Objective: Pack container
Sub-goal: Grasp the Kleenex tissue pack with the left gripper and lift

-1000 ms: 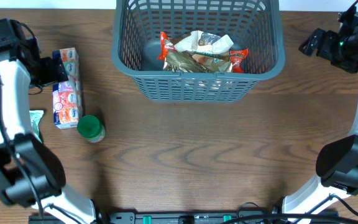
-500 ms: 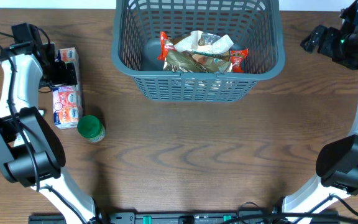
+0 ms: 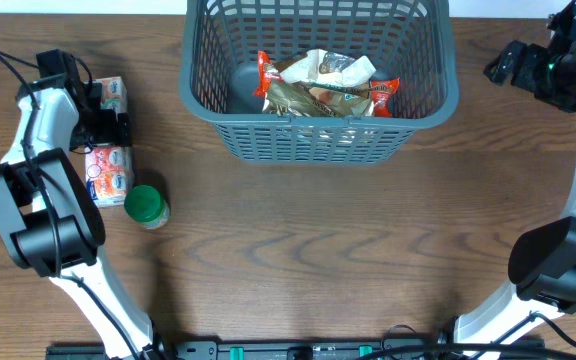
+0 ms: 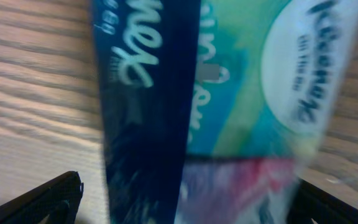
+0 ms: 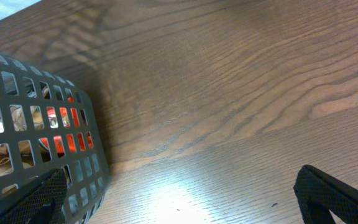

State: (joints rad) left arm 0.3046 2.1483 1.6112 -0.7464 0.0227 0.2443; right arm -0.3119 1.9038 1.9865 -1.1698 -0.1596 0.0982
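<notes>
The left gripper grabs the Kleenex tissue pack [image 3: 108, 172] across its long sides near the middle next. Then I lay the tissue pack lengthwise into the container [image 3: 318, 128].
The dark grey lattice container [image 3: 318, 128] stands at the back middle of the table and holds several snack packets [image 3: 323, 85]. It also shows in the right wrist view [image 5: 42, 124]. A Kleenex tissue pack [image 3: 108, 172] lies flat at the far left and fills the left wrist view [image 4: 241, 106]. My left gripper [image 3: 103, 125] is low over the pack, open, with a finger on each side of it [image 4: 185, 205]. My right gripper [image 3: 503, 68] hangs open and empty to the right of the container [image 5: 185, 199].
A small jar with a green lid [image 3: 146, 205] stands just in front of the tissue pack. Bare wooden tabletop [image 3: 318, 250] stretches in front of the container.
My left gripper has come down and now sits over the tissue pack, straddling it. The right arm has barely moved.
</notes>
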